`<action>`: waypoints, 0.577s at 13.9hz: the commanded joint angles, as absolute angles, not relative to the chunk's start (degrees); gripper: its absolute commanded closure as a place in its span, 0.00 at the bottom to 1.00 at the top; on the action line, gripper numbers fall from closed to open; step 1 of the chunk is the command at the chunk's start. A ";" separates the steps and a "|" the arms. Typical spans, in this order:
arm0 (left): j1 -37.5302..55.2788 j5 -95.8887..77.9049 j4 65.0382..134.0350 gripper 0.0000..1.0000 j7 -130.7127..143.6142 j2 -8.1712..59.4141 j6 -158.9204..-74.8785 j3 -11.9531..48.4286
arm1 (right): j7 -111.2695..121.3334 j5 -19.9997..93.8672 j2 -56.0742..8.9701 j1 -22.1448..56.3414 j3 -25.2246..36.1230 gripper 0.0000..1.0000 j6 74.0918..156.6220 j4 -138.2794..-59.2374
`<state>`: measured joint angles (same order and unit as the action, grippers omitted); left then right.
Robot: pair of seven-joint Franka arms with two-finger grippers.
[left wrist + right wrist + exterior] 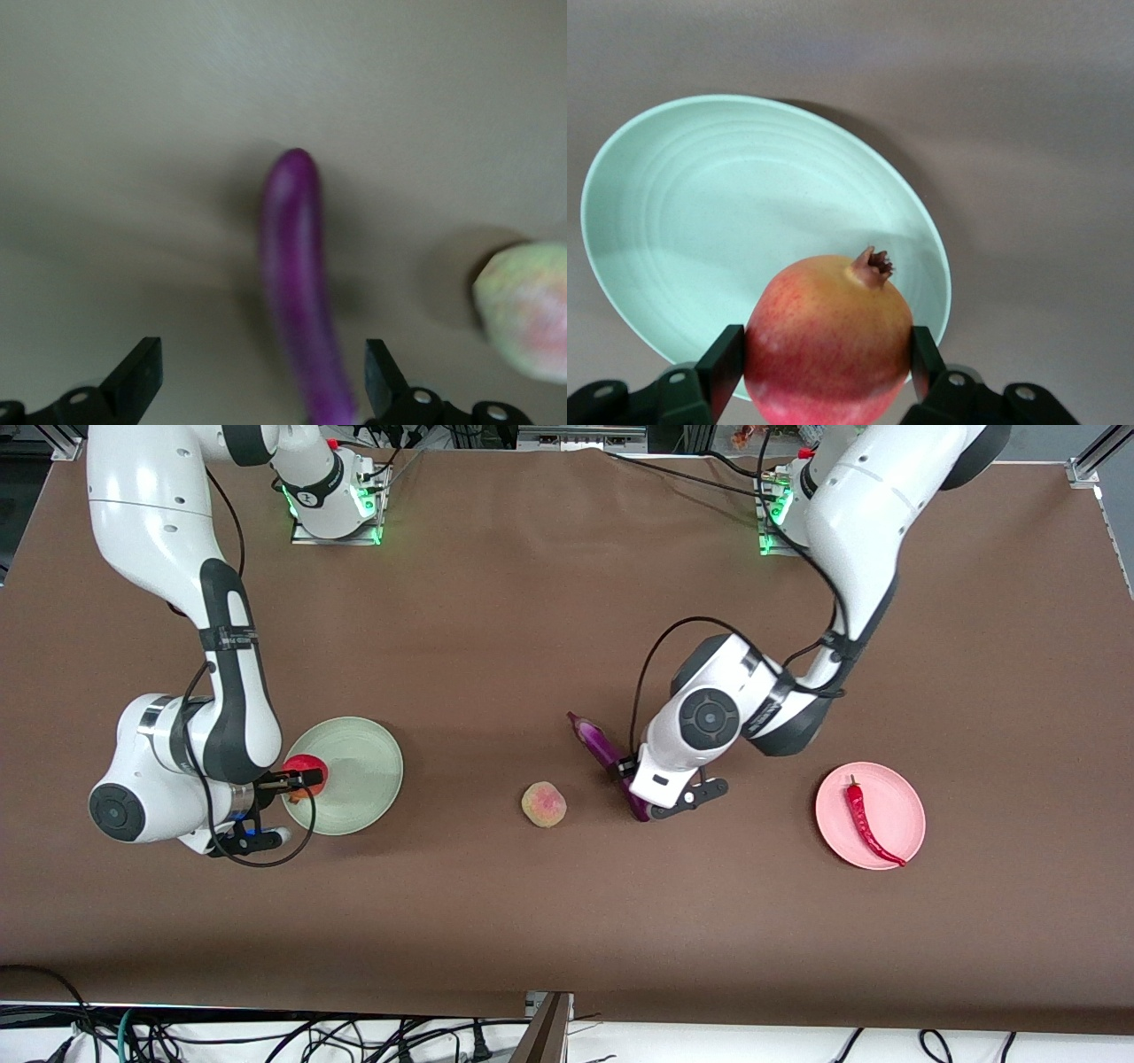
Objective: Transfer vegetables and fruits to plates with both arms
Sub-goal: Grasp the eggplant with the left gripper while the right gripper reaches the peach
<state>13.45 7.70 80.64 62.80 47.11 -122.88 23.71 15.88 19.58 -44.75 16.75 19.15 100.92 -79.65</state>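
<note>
My left gripper's fingers are above the purple eggplant's body [321, 372] in the left wrist view and would miss if they closed now. My left gripper should first move down.
My right gripper [299, 781] [826, 352] is shut on the round red pomegranate [306, 769] [828, 341], one finger on each side. It holds the pomegranate over the rim of the pale green plate [363, 779] [726, 230]. My left gripper [640, 795] [261, 359] is open and low over the long purple eggplant [598, 744] [297, 266], which runs between the fingers without touching them. The peach [543, 804] [527, 310] lies on the cloth beside the eggplant, toward the right arm's end. The red chili pepper [864, 819] lies on the pink plate [899, 797].
A brown cloth [549, 620] covers the table. The two arm bases [337, 505] [780, 509] stand along its edge farthest from the front camera. Cables hang off the edge nearest that camera.
</note>
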 commanded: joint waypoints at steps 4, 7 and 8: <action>21.80 8.53 77.87 0.00 68.83 51.94 -128.41 16.17 | 10.14 22.67 -43.24 19.59 18.46 0.00 101.51 -79.72; 21.27 8.52 78.31 0.31 63.57 51.77 -127.80 16.17 | -2.94 22.68 -43.33 26.08 18.46 0.00 101.86 -76.73; 21.27 7.92 78.31 0.62 61.98 51.51 -127.62 16.17 | -8.12 22.76 -43.59 28.54 18.37 0.00 103.17 -76.21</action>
<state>21.05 7.87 79.69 65.72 51.66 -129.17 16.57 0.38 22.22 -43.88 24.00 18.10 101.74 -76.96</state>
